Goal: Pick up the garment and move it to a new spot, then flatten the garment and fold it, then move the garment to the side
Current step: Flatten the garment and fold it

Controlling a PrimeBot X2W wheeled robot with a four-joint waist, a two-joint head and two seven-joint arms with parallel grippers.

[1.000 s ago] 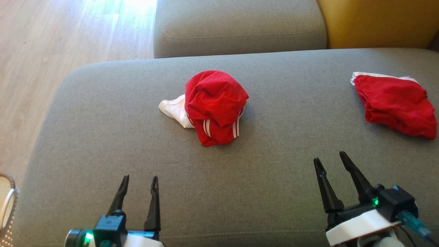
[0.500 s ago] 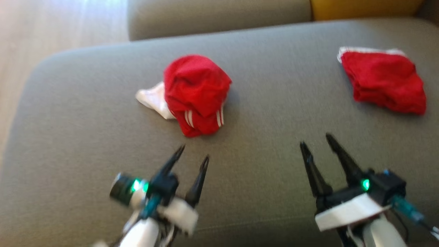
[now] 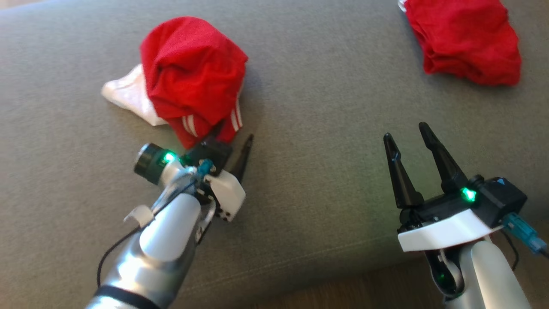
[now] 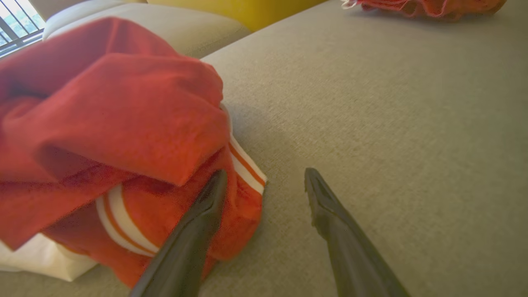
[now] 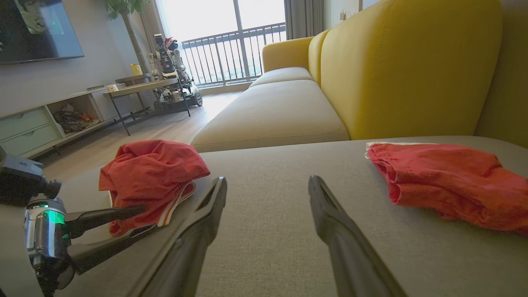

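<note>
My left gripper grabs the crumpled garment by its white-striped edge next, to start spreading the garment out flat.
A crumpled red garment with white stripes and a white lining lies on the grey sofa cushion. My left gripper is open at its near right edge. In the left wrist view the left finger lies over the striped hem of the garment, and the right finger rests above bare cushion. My right gripper stands open over bare cushion, well to the right, holding nothing. The right wrist view shows the garment with the left gripper against it.
A second red garment lies at the cushion's far right, and also appears in the right wrist view. A yellow sofa back rises behind it. The cushion's front edge runs just below both arms.
The head camera has tipped down and closer. My left gripper has advanced from the front edge to the garment's near hem, still open. The right gripper has hardly moved.
</note>
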